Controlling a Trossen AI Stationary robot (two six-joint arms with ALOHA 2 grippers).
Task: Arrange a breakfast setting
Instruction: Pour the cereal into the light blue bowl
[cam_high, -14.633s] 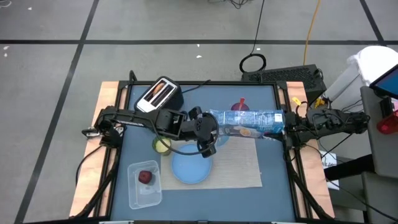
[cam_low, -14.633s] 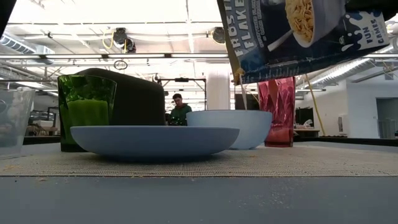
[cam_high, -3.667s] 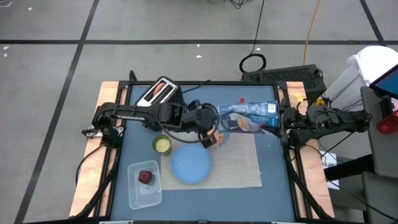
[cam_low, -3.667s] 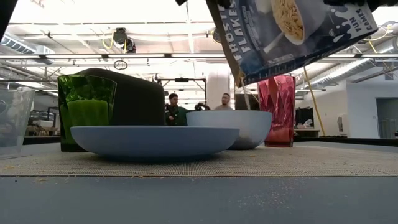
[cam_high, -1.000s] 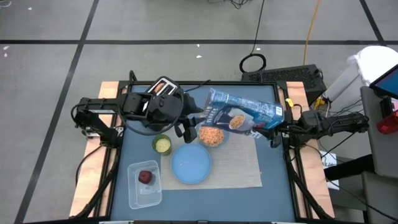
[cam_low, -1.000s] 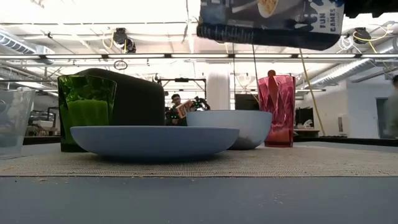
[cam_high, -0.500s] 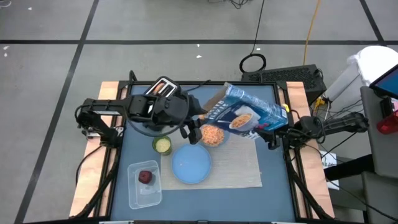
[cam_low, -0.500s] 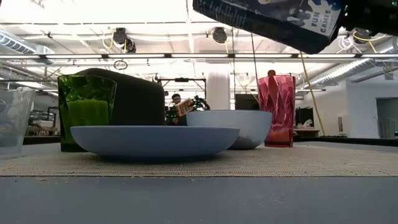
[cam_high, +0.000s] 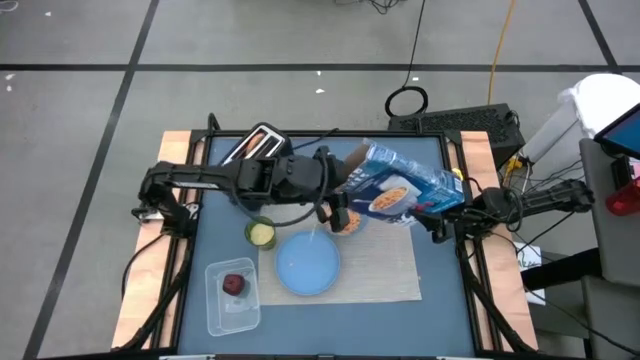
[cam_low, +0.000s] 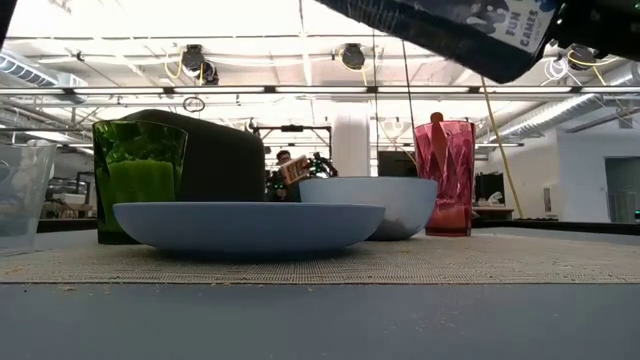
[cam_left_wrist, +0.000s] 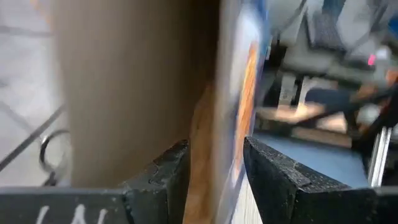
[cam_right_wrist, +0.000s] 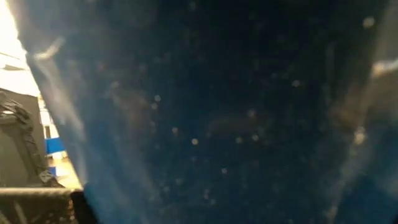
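I will next grip the cereal box by the printed side at its open end (cam_high: 362, 184) with my left gripper, to stand the cereal box beside the toaster (cam_high: 262, 141).
The blue cereal box (cam_high: 400, 190) hangs tilted over the blue bowl (cam_low: 370, 205), which holds orange cereal (cam_high: 347, 222). My right gripper (cam_high: 437, 210) is shut on the box at the table's right. My left gripper (cam_high: 340, 200) has reached the box's open end from the left. It is open, with a fingertip on either side of the box's printed front wall; whether they touch it I cannot tell. The light-blue plate (cam_high: 307, 265) rests on the beige placemat (cam_high: 385, 265). A pink-red cup (cam_low: 450, 180) stands behind the bowl. My right gripper holds the cereal box by its closed end (cam_high: 428, 200), coming from the table's right. The box itself fills the right wrist view and hides the fingers. The box is lifted clear, slanting, with its open end (cam_high: 355, 158) higher and toward the left.
A green cup (cam_high: 261, 233) stands left of the plate. A clear container (cam_high: 232, 295) with a dark-red fruit (cam_high: 233, 284) sits at the near left. A dark toaster (cam_high: 255, 150) stands at the far left. Bare placemat lies right of the plate.
My left gripper has moved right to the box's open end, its finger gap unchanged. My right gripper has tipped the box, so its open end has risen over the bowl.
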